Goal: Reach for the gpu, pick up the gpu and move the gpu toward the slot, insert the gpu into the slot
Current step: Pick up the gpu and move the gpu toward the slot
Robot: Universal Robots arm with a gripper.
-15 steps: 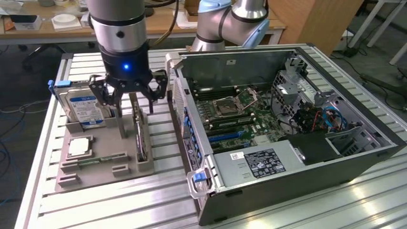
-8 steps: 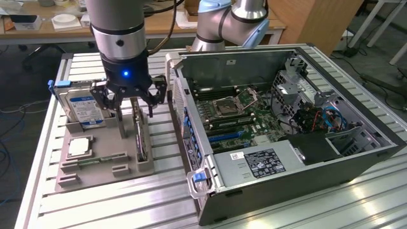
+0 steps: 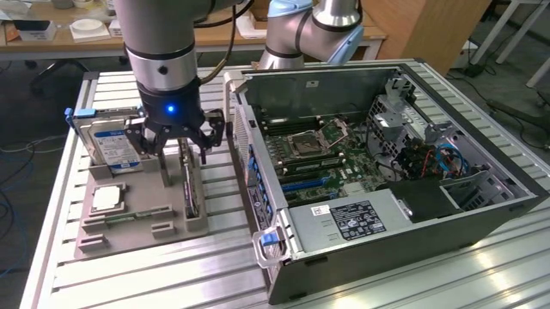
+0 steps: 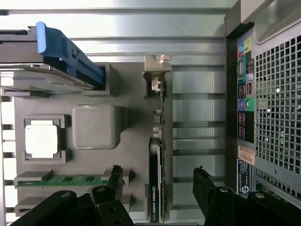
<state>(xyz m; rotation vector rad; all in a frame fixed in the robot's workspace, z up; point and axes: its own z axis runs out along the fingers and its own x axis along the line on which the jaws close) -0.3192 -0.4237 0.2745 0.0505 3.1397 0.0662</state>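
Note:
I will next grab the GPU (image 4: 156, 141) across its flat-sided black cooler section (image 4: 154, 193). Small parts stick out of the bare board near the GPU's bracket.
The gpu (image 4: 156, 141) stands on its edge in a grey holder (image 4: 94, 101), its silvery bracket (image 4: 157, 70) at one end. In the exterior view the gpu (image 3: 190, 190) sits just below my gripper (image 3: 183, 153). My gripper (image 4: 157, 173) hangs open above the card, one finger (image 4: 115, 178) on each side of it, touching nothing. The slot (image 3: 303, 177) is a black strip on the motherboard inside the open computer case, to the exterior view's right, next to blue strips.
The holder also carries a silver hard drive with a blue label (image 3: 116, 145), a processor chip (image 3: 107, 198) and a green memory stick (image 4: 61, 179). The case's perforated wall (image 3: 245, 154) rises close beside the holder. A power supply (image 3: 352, 219) fills the case's near end.

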